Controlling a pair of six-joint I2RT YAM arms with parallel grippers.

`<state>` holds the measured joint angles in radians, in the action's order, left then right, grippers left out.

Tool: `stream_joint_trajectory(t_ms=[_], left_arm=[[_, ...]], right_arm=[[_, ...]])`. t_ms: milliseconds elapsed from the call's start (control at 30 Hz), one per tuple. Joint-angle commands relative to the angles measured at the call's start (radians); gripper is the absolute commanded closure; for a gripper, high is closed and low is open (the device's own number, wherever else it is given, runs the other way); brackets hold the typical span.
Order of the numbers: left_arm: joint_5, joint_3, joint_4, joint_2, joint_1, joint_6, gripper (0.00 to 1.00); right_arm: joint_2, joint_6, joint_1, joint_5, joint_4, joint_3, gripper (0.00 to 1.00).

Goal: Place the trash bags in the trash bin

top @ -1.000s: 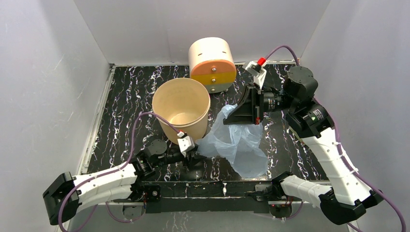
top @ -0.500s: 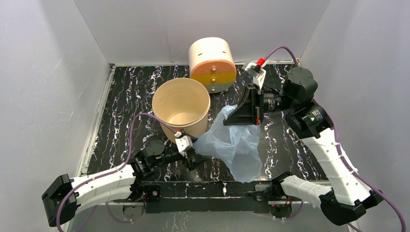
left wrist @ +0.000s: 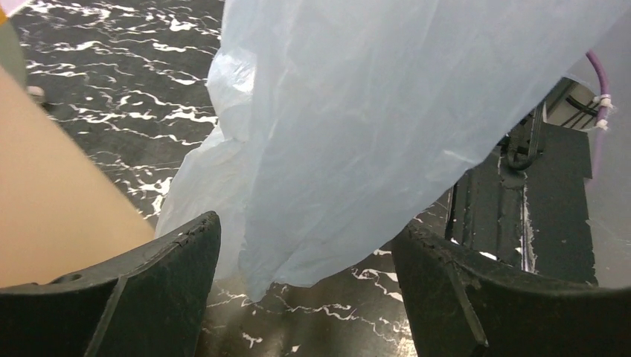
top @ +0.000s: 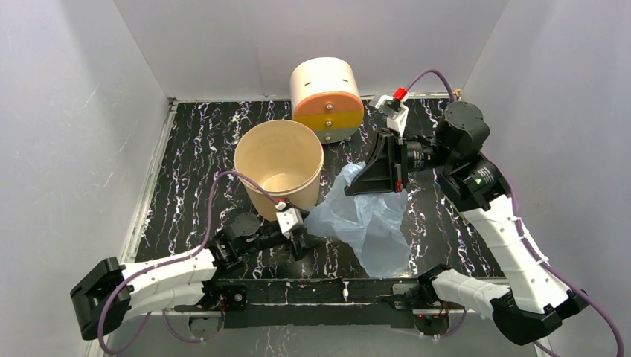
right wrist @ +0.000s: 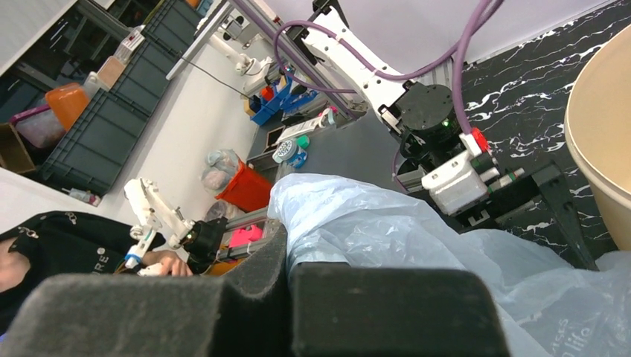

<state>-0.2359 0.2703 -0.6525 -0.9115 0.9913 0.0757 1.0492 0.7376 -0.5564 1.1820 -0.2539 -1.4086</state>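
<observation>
The bag's lower corner (top: 312, 222) reaches in past both of my spread fingers, so my left gripper should close on the trash bag (top: 366, 223). Closing now would hold it.
The pale-blue trash bag (top: 366, 223) hangs from its top corner and drapes onto the black marbled table, just right of the beige trash bin (top: 279, 165). My right gripper (top: 359, 181) is shut on that top corner, and in the right wrist view the film bunches out of the closed gripper (right wrist: 289, 277) as the bag (right wrist: 387, 223). My left gripper (top: 302, 242) is open low at the bag's lower left edge. In the left wrist view the bag (left wrist: 357, 126) hangs ahead of and between the spread fingers (left wrist: 160, 290), touching neither. The bin's wall (left wrist: 45, 216) is at the left.
A cream cylinder with an orange-yellow front (top: 327, 93) stands behind the bin at the back of the table. White walls enclose the table on three sides. The bin's rim (right wrist: 595, 141) shows at the right of the right wrist view.
My left gripper's jaws have opened wide and the left arm has shifted a little toward the bag. The right gripper keeps its hold and has barely moved.
</observation>
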Motion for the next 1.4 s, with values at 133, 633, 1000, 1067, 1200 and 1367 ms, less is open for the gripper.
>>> stream_joint_trajectory(t_ms=[133, 633, 1000, 1067, 1200, 1367], left_arm=[[-0.043, 0.079, -0.101, -0.072, 0.004, -0.02, 0.58], [-0.084, 0.438, 0.393, 0.099, 0.001, -0.139, 1.0], [0.004, 1.036, 0.751, -0.295, -0.013, -0.006, 1.0], [-0.004, 1.107, 0.713, -0.356, -0.018, 0.022, 1.0], [-0.022, 1.242, 0.61, -0.471, -0.037, 0.048, 1.0], [-0.002, 1.473, 0.609, -0.605, -0.075, 0.122, 1.0]], right_arm=[[0.059, 0.019, 0.003, -0.011, 0.072, -0.01, 0.97], [0.022, -0.287, 0.003, -0.756, -0.401, -0.068, 0.95], [-0.182, -0.303, 0.003, -1.158, -0.288, -0.005, 0.97], [-0.218, -0.333, 0.003, -1.203, -0.275, -0.004, 0.97], [-0.273, -0.36, 0.003, -1.268, -0.278, -0.021, 0.97], [-0.32, -0.345, 0.003, -1.27, -0.267, 0.013, 0.98]])
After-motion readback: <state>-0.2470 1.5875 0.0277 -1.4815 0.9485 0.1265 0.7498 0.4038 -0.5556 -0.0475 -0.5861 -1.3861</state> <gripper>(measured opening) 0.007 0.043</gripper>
